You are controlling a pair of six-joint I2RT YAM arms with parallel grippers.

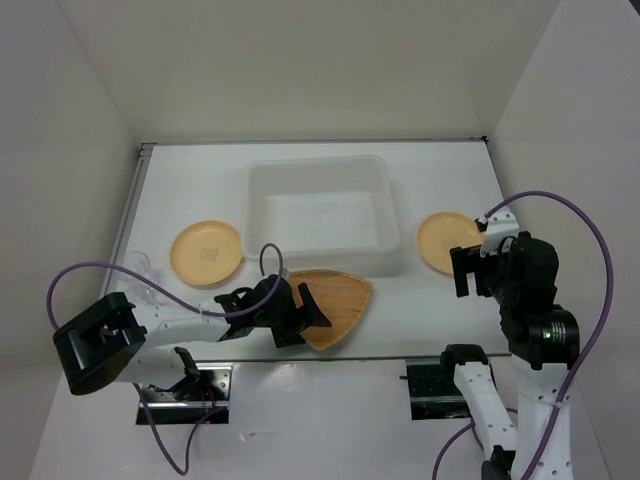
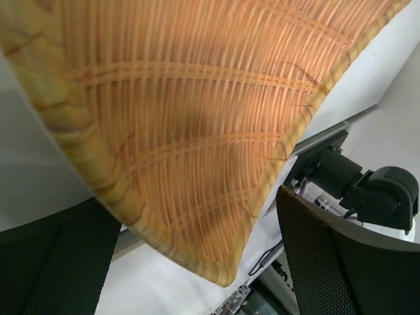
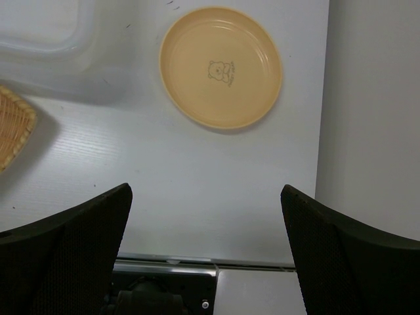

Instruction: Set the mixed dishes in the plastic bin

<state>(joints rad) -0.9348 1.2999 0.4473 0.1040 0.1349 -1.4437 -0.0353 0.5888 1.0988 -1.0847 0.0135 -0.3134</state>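
Note:
The basket dish's corner is between my left gripper's fingers and closing now would catch it, so my left gripper closes on the corner next.
The woven basket dish (image 1: 338,303) lies at the table's front edge, just in front of the plastic bin (image 1: 262,200). My left gripper (image 1: 308,312) is open at the basket's left side. In the left wrist view the basket (image 2: 197,118) fills the frame and its near corner sits between the spread fingers (image 2: 341,262). One tan plate (image 1: 205,252) lies left of the bin and the other (image 1: 440,242) right of it. The clear cup (image 1: 140,272) stands at the far left. My right gripper (image 1: 475,272) is open and empty, hovering near the right plate (image 3: 220,65).
The bin looks empty inside. White walls close in the table on the left, back and right. The right wrist view shows the bin's corner (image 3: 52,39), the basket's edge (image 3: 13,131) and the table's front rail (image 3: 197,262).

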